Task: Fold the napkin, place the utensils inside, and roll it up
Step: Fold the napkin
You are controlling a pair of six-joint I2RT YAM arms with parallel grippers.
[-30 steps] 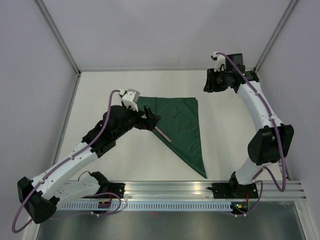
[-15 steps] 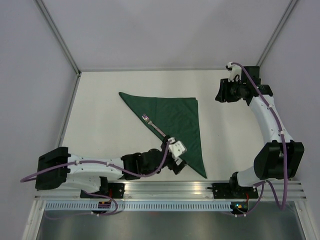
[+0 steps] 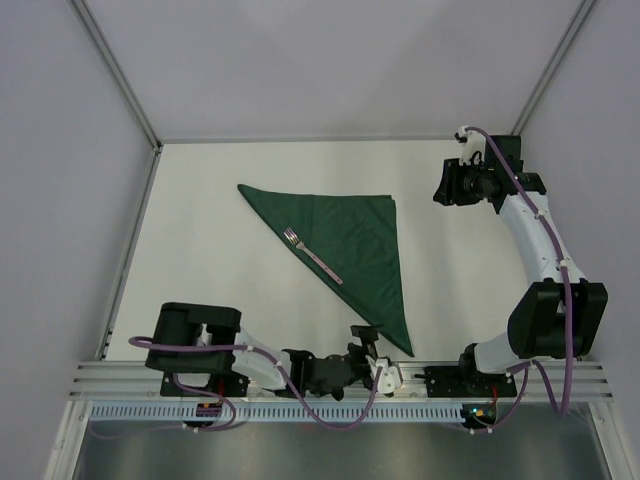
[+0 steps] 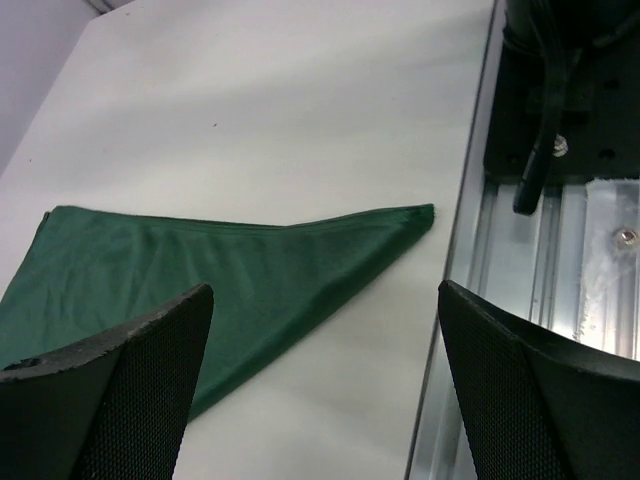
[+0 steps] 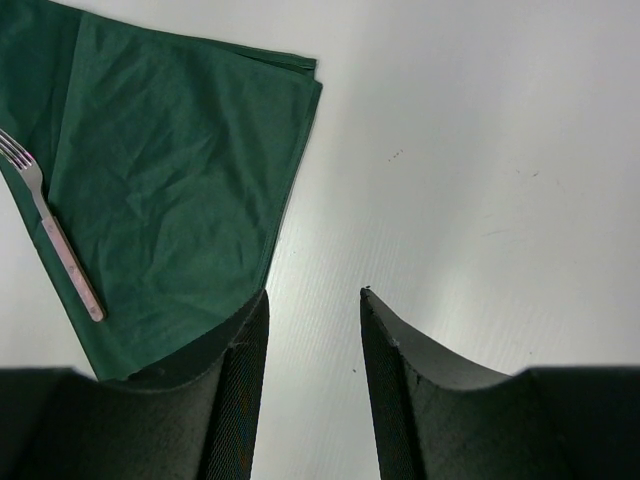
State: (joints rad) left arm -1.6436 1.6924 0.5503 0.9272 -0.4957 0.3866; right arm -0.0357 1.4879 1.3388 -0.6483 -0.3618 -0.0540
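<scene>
I will next grab the napkin (image 3: pixel 362 238) by the tip of its near point (image 3: pixel 406 347) with my left gripper. Then that point will be folded over the fork.
The dark green napkin (image 3: pixel 362 238) lies folded into a triangle mid-table, its long point toward the near rail. A fork (image 3: pixel 318 258) with a pale pink handle rests along its left slanted edge, tines to the far left. My left gripper (image 3: pixel 372 352) hangs low by the near rail, just left of the napkin's near point, open wide and holding nothing. Its wrist view shows that point of the napkin (image 4: pixel 250 265) ahead of the left gripper (image 4: pixel 325 290). My right gripper (image 3: pixel 445 185) hovers right of the napkin, open and holding nothing. The right wrist view shows the napkin (image 5: pixel 170 170), the fork (image 5: pixel 62 245) and the right gripper (image 5: pixel 313 292).
The metal rail (image 3: pixel 330 372) with both arm bases runs along the near edge. In the left wrist view the rail (image 4: pixel 520 300) is close on the right. Grey walls stand on the left, far and right sides. Bare white tabletop (image 3: pixel 200 250) surrounds the napkin.
My left arm has drawn back from the fork and folded down along the near rail, leaving the fork on the napkin. My right gripper shifted slightly to the right, then held still.
</scene>
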